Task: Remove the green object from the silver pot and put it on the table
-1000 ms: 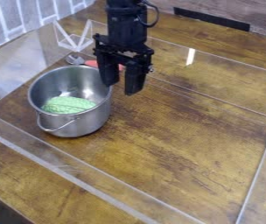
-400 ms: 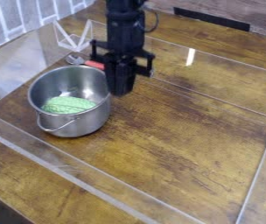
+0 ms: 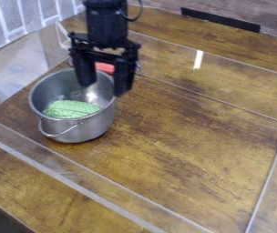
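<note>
My gripper grabs the green object by its bumpy edge [image 3: 76,104] next, to move it out of the silver pot and onto the table.
The silver pot [image 3: 70,118] stands on the table [image 3: 189,155] at the left, its wire handle toward the front. Inside it lies the green object [image 3: 70,108], a bumpy light-green lump on the pot's floor. My gripper [image 3: 102,82] hangs over the pot's far rim, open, its two black fingers spread wide with nothing between them. The left finger [image 3: 77,71] sits over the pot's back right, the right finger [image 3: 127,80] just past the pot's right rim. The fingertips are above and behind the green object, not touching it.
Clear acrylic walls [image 3: 128,196] edge the tabletop at the front, left and back. A small red thing [image 3: 102,65] shows behind the gripper near the back wall. Bare wood planks stretch to the right of the pot.
The gripper went from partly open to shut and now stands wide open. It has shifted left, from beside the pot's right rim to over the pot's far edge.
</note>
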`<state>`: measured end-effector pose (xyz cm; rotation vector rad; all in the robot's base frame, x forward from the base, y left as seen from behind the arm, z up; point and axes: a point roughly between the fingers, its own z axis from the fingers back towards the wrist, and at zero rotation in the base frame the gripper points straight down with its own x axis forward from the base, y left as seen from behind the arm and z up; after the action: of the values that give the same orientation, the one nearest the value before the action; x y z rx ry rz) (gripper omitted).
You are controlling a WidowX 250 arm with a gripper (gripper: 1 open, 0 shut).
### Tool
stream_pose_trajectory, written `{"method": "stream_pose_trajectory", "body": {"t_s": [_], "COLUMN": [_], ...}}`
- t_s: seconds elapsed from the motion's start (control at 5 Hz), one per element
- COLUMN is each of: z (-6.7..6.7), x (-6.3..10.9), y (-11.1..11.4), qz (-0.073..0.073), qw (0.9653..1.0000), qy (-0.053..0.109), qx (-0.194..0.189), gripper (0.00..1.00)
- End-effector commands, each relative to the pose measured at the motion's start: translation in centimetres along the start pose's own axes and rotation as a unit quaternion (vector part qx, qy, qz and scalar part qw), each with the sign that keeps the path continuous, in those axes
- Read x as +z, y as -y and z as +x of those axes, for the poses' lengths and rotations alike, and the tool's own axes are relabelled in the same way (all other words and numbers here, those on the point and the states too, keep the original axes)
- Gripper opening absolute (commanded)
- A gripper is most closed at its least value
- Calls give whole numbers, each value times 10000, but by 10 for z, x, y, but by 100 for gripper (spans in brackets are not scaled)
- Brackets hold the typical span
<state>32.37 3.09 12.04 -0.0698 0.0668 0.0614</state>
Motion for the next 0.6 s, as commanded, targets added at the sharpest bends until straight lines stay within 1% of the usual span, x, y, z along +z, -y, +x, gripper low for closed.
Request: {"method": "stream_pose_trajectory", "body": {"t_s": [0.0,0.2,0.4], "z": [-8,-3,2], "x": [17,6,-11], "y": [-26,-43,-51], "qz": [130,202,222], "qw": [9989,9983,9985], "qy": [422,524,483], "qx": [143,151,127], "gripper": [100,100,100]}}
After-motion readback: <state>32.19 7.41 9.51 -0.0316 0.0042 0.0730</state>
